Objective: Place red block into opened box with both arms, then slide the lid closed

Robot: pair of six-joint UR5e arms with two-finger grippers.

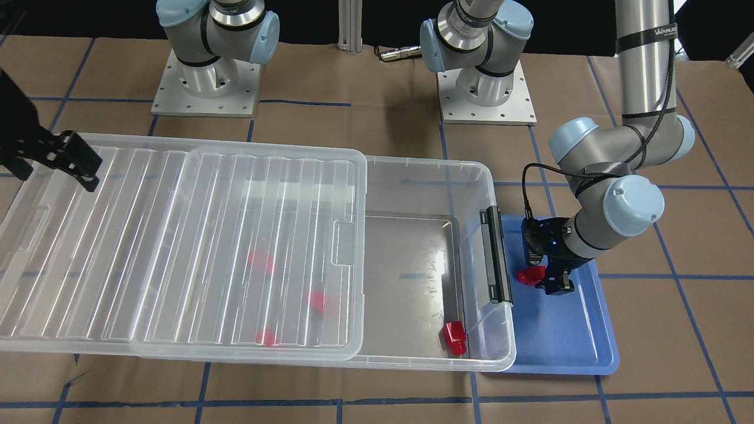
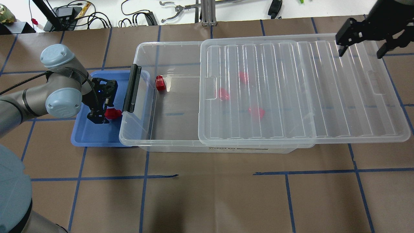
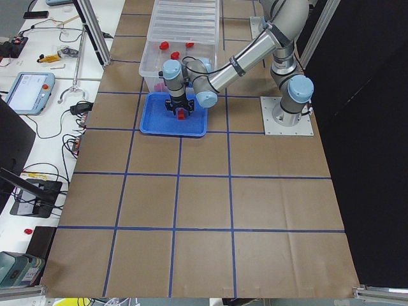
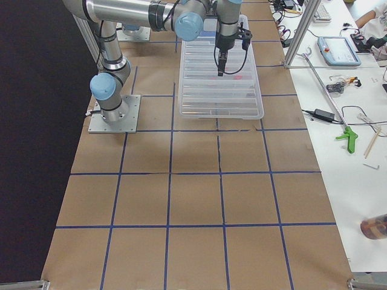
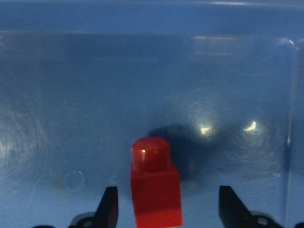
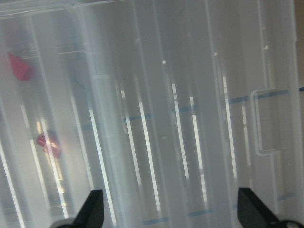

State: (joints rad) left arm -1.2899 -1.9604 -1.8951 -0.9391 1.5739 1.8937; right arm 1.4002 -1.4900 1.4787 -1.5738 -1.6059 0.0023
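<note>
The stub on the red block is rounded. My left gripper next needs to hold the block by the flat sides of its square body.
A red block sits on the blue tray, stub pointing away from the wrist camera. My left gripper is low over the tray and open, one finger on each side of this block with gaps between. The clear box lies beside the tray, its black latch bar facing it. The ribbed lid is slid far toward my right, leaving the tray end of the box uncovered. My right gripper hovers open above the lid's far end, holding nothing.
Another red block lies in the uncovered part of the box near the latch end. Three more red blocks show blurred under the lid. Brown paper with blue tape lines covers the table; the arm bases stand behind the box.
</note>
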